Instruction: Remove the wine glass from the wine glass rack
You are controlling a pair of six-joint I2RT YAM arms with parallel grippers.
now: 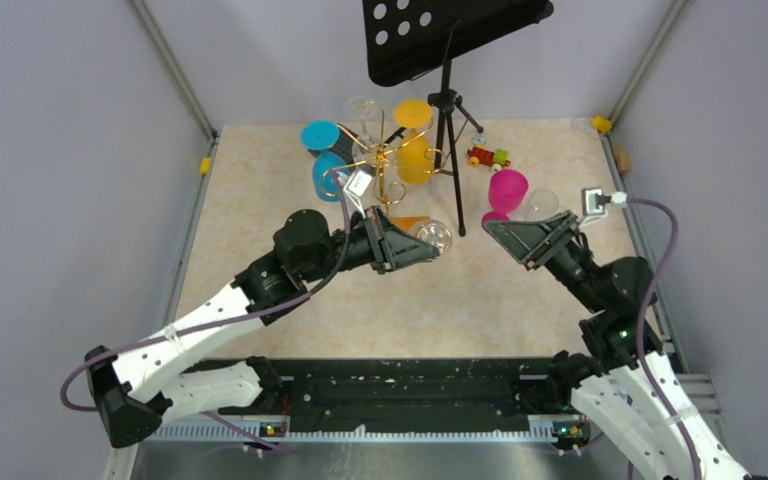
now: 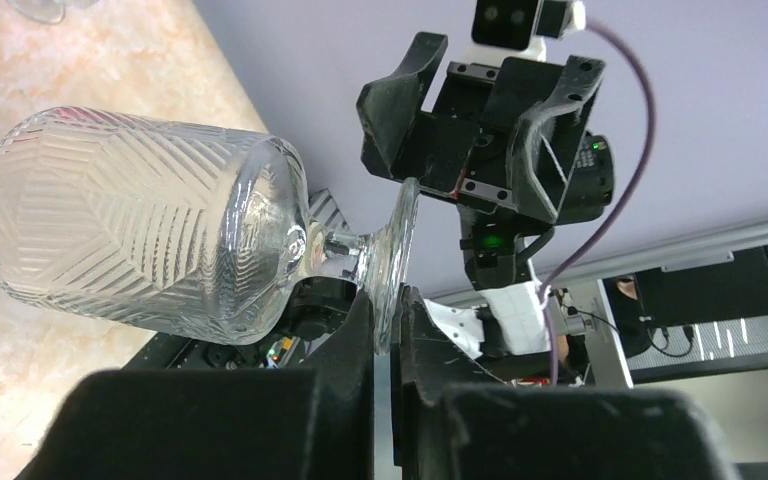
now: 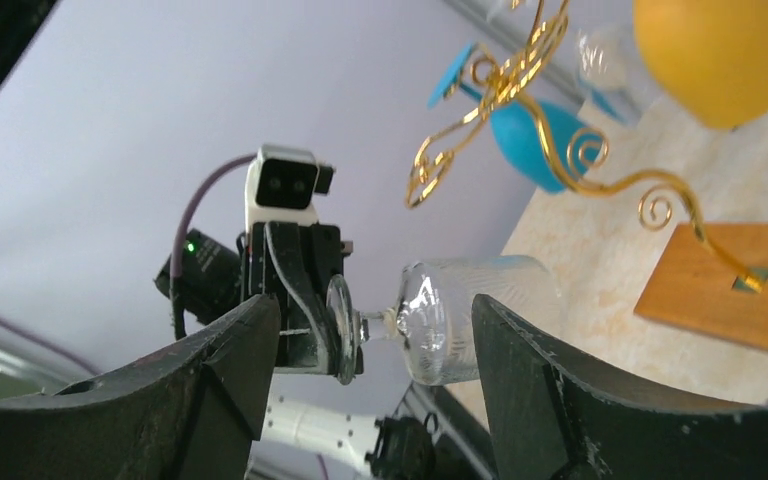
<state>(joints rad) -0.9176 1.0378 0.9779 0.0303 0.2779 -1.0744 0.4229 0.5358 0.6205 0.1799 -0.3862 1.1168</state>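
Note:
Next, the right gripper takes hold of the clear ribbed wine glass by its rim (image 1: 436,228), so the foot stays free to stand on the tabletop.
My left gripper (image 1: 422,247) is shut on the foot of a clear ribbed wine glass (image 1: 433,236) and holds it upside down, off the rack, in front of the rack's wooden base (image 1: 407,222). In the left wrist view the foot (image 2: 396,262) is pinched edge-on between my fingers (image 2: 355,340), with the bowl (image 2: 140,240) to the left. The gold wire rack (image 1: 385,160) also shows in the right wrist view (image 3: 520,70). My right gripper (image 1: 500,232) is open and empty, facing the glass (image 3: 470,320) from the right, apart from it.
A blue glass (image 1: 325,170), a yellow glass (image 1: 413,150) and a clear one (image 1: 363,108) hang on the rack. A pink glass (image 1: 507,190) and a clear glass (image 1: 540,205) stand to the right. A black music stand (image 1: 450,40) stands behind, with a toy train (image 1: 487,156) by it.

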